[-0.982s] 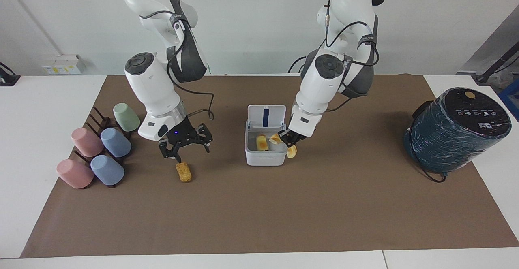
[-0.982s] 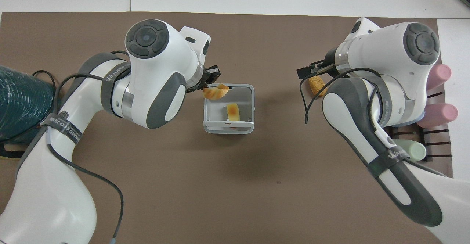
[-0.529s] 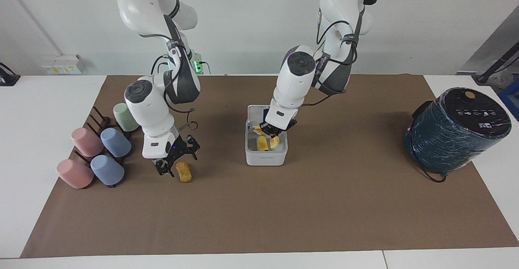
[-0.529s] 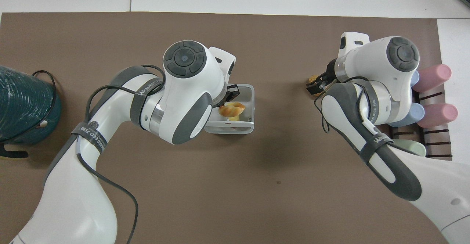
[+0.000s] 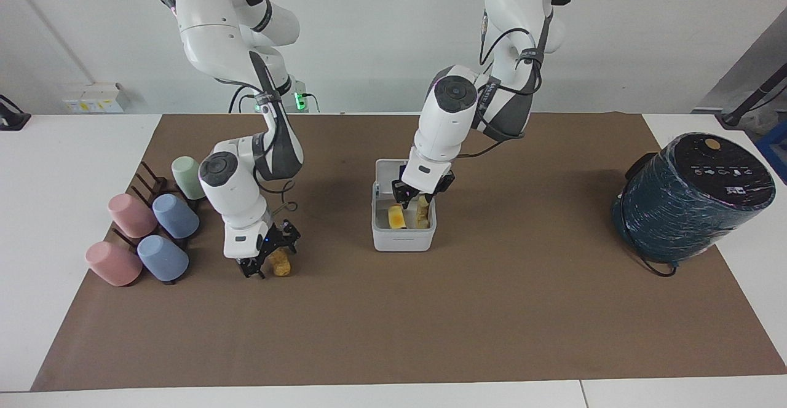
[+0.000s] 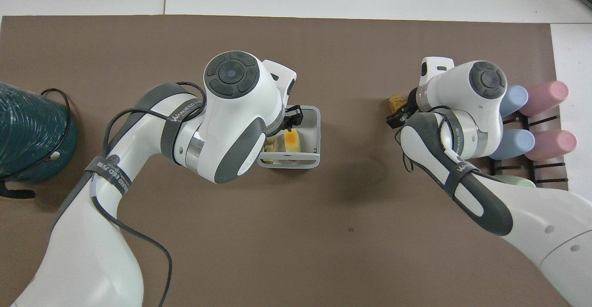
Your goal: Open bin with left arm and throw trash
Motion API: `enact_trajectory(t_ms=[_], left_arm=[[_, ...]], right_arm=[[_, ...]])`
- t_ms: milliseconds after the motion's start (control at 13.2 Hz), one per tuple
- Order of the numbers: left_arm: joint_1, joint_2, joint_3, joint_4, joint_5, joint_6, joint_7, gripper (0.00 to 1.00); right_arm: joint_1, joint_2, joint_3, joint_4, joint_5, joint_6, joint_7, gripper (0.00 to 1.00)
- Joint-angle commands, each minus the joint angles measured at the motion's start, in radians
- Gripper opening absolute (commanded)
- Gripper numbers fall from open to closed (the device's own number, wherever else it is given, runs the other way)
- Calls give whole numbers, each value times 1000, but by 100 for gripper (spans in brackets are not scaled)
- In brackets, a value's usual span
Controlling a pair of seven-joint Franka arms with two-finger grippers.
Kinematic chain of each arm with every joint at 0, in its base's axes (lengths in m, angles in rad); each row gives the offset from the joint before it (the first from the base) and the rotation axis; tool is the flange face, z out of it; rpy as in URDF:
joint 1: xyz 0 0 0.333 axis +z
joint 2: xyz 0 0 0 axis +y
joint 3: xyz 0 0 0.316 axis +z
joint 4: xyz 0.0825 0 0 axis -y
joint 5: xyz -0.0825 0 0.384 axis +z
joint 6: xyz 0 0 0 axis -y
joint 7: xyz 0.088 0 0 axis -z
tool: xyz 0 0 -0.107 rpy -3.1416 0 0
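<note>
My right gripper grabs the brown bread lump by its rounded body (image 6: 397,102) next, to throw the trash into the white bin (image 6: 303,138).
The white bin (image 5: 403,240) stands open mid-mat, its lid (image 5: 385,171) up toward the robots; it also shows in the overhead view (image 6: 289,162). The yellow cheese block (image 5: 396,217) (image 6: 292,140) and the golden croissant (image 5: 422,211) (image 6: 269,145) lie inside. My left gripper (image 5: 411,196) (image 6: 290,121) hangs open just over the bin's inside, holding nothing. The brown bread lump (image 5: 282,265) (image 6: 396,101) lies on the mat toward the right arm's end. My right gripper (image 5: 268,259) (image 6: 394,118) is open and low at the mat, its fingers right at the lump.
A big dark teal cylinder (image 5: 692,196) (image 6: 27,136) stands at the left arm's end. Several pastel cups on a dark rack (image 5: 147,230) (image 6: 532,126) sit beside the right arm. A brown mat (image 5: 393,322) covers the table.
My left gripper carried the croissant from the bin's edge to over the bin and let it go; it now lies inside. My right gripper came down to the bread lump.
</note>
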Motion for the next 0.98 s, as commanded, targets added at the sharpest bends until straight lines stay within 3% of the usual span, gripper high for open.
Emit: enact_trajectory(t_ms=[0,76,151,302,378,453,680,907], left_arm=[[8,-18,23,55,-10,-108,0,62],[31,-19,24,89,-6,-155,5,61],[58,-19,21,124,-7,-192,11,61],[106,-25,22,149,-2,-274,87,61],[126,-38,30,150,1,-323,171,61],[149,-48,30,150,10,-358,248,61],[227,-87,28,149,66,-424,412,62],[316,-189,22,97,73,-461,647,64]], right_arm=[[-15,-33,13,-26,-19,-22,5,100],[-9,-33,13,-26,-19,-17,29,100],[-3,-33,13,-26,-20,-17,45,91],[-1,-32,13,-26,-52,-16,52,37],[-3,-32,13,-26,-57,-16,57,5],[-3,-32,13,-26,-59,-17,81,0],[-1,-52,14,18,-59,-66,149,0],[18,-122,36,67,-40,-196,273,0]])
